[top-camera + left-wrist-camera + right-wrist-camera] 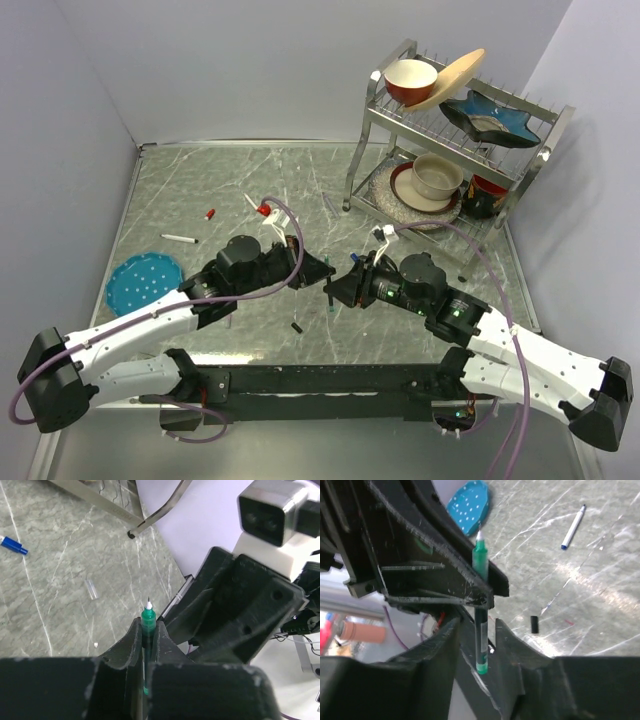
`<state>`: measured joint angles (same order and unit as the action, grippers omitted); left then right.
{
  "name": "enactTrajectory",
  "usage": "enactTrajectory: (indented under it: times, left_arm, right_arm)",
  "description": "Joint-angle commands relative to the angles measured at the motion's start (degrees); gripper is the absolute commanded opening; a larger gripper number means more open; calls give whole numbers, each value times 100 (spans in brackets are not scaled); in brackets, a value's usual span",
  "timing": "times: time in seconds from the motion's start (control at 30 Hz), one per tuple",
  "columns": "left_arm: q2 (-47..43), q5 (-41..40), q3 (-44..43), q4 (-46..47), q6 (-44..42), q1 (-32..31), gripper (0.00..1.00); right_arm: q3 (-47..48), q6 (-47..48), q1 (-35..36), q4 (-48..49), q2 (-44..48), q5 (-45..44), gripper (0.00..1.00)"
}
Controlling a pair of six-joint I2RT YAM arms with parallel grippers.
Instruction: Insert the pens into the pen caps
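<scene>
My right gripper will next grab the dark teal-green pen by its rear end, so the white tip stays free to go into the pen's cap.
My left gripper is shut on the dark teal-green pen, whose white tip sticks out past the fingers. In the right wrist view the pen hangs down from the left fingers, and its rear end sits between the jaws of my right gripper, which stand open and wider than the pen. In the top view the two grippers meet at mid-table. A black pen cap lies near the front edge and shows in the right wrist view. A red cap lies at the back left.
A white pen lies left of the arms and shows in the right wrist view. A red-tipped pen lies behind the left gripper. A blue-ended pen and a small clear tube lie on the table. A blue dotted disc sits left; a dish rack stands back right.
</scene>
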<state>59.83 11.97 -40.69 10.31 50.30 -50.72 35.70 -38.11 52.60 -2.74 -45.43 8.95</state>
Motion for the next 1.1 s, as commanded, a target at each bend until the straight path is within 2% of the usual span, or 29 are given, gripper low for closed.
enactTrajectory:
  times: [0.0,0.13,0.47,0.57,0.6,0.63,0.73,0.77,0.87,1.07]
  left_arm:
    - [-261,122,-53,464,-64,-26,1]
    - [-446,95,-36,402,-126,-26,1]
    - [-578,218,96,683,-91,-26,1]
    - [-578,245,131,780,-73,-26,1]
    - [-587,227,140,763,-91,-26,1]
    - [-604,158,131,719,-100,-26,2]
    - [-657,-141,61,395,-170,-26,28]
    - [-675,-203,43,289,-222,-26,49]
    - [-780,-597,-88,-221,-336,-26,74]
    - [-1123,-1722,-273,-1274,-171,-26,98]
  right_arm:
    - [78,76,40,266,210,413,51]
    - [-169,-108,40,405,464,581,52]
    - [-398,-382,31,854,386,1029,42]
    - [-432,-399,40,942,350,1082,25]
    - [-450,-417,31,994,377,1065,9]
    - [-468,-452,40,986,420,1021,0]
    - [-547,-478,31,943,543,846,0]
    - [-521,-470,40,873,570,776,0]
    - [-442,-382,40,521,676,450,0]
    - [-327,-197,40,-190,1027,-287,0]
